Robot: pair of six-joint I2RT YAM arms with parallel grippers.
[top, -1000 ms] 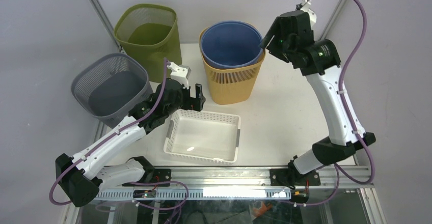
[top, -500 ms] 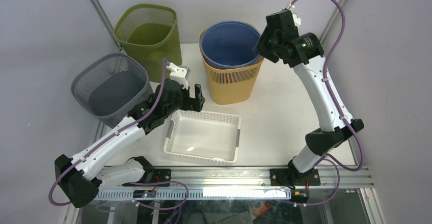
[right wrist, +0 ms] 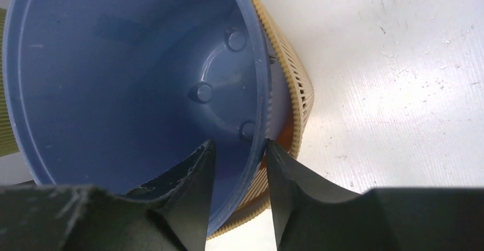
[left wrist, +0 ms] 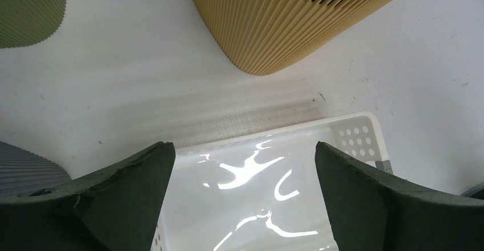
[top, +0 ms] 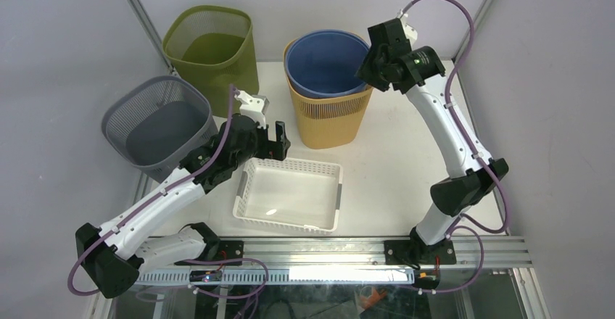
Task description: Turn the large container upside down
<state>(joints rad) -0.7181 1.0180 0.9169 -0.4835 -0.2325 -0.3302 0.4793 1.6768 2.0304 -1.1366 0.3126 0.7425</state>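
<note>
My right gripper would leave the blue container nested in the yellow bin [top: 330,119] if it went up now, because its fingers are open around the blue container's rim [top: 364,80].
A blue container [top: 326,61] sits nested inside a yellow ribbed bin [top: 330,119] at the back middle of the table. My right gripper [top: 365,69] is at the blue container's right rim. In the right wrist view its fingers straddle that rim [right wrist: 258,120]: one finger is inside the blue container [right wrist: 131,74], the other is in the gap against the yellow bin [right wrist: 294,100]. The jaws stand narrowly apart around the rim and do not clamp it. My left gripper [top: 275,141] is open and empty [left wrist: 244,154] over the far edge of the white basket [left wrist: 342,124].
The white perforated basket [top: 296,162] lies at the front middle. A green mesh bin [top: 239,61] stands at the back left and a grey mesh bin [top: 116,127] at the left edge. The yellow bin's base [left wrist: 285,17] is just beyond my left gripper.
My right arm has moved down and brought its gripper onto the blue container's right rim. My left arm has barely moved.
</note>
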